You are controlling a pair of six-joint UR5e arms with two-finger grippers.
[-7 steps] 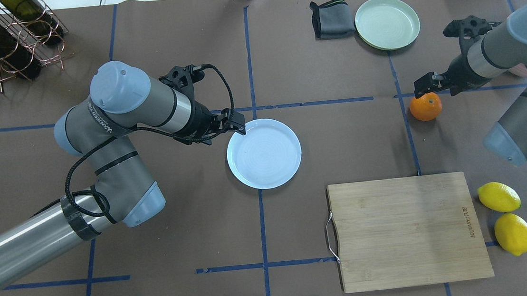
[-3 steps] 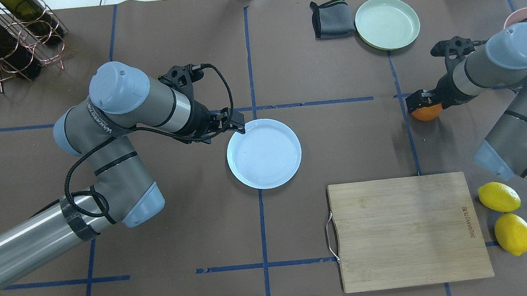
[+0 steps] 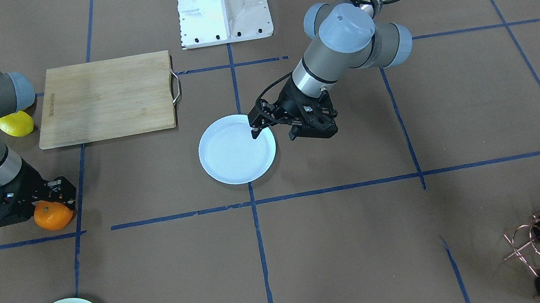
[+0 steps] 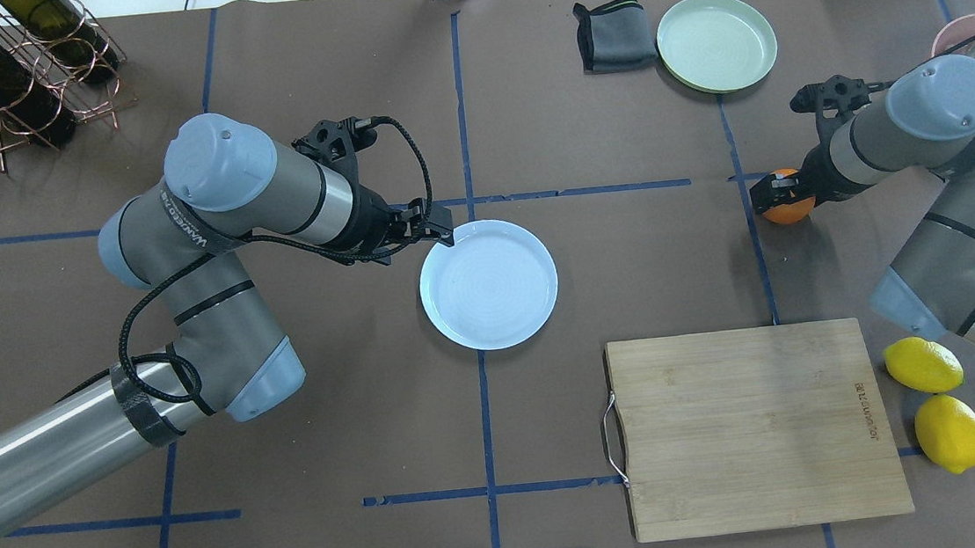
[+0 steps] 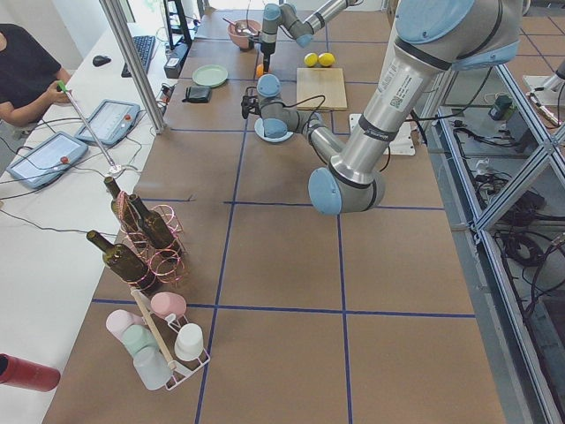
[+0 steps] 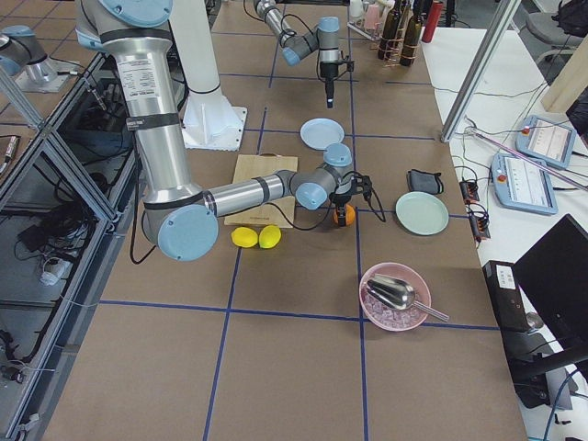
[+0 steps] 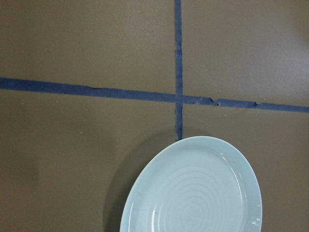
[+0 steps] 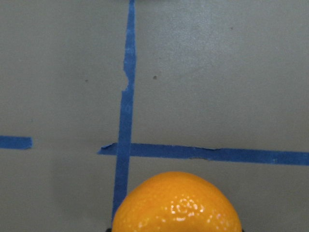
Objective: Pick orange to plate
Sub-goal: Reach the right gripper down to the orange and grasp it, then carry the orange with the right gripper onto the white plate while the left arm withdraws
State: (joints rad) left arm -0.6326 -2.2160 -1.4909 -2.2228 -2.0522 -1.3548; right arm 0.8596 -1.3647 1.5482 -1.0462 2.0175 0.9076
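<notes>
My right gripper already holds the orange around its round body, so that it can set the orange on the white plate next.
The orange rests on the table at the right, beside a blue tape line; it is also seen in the front view as the orange and fills the bottom of the right wrist view as the orange. My right gripper is lowered over it, closed on it, with its fingers holding the fruit. The white plate lies empty at the table's middle. My left gripper hovers open over the plate's far-left rim, and the plate shows low in the left wrist view.
A wooden cutting board lies front right with two lemons beside it. A mint-green plate and a grey cloth sit at the back. A bottle rack stands at the back left, and a pink bowl at the far right.
My right gripper moved down and toward the front, from behind the orange to around it. The orange, the plate and the left arm stayed put.
</notes>
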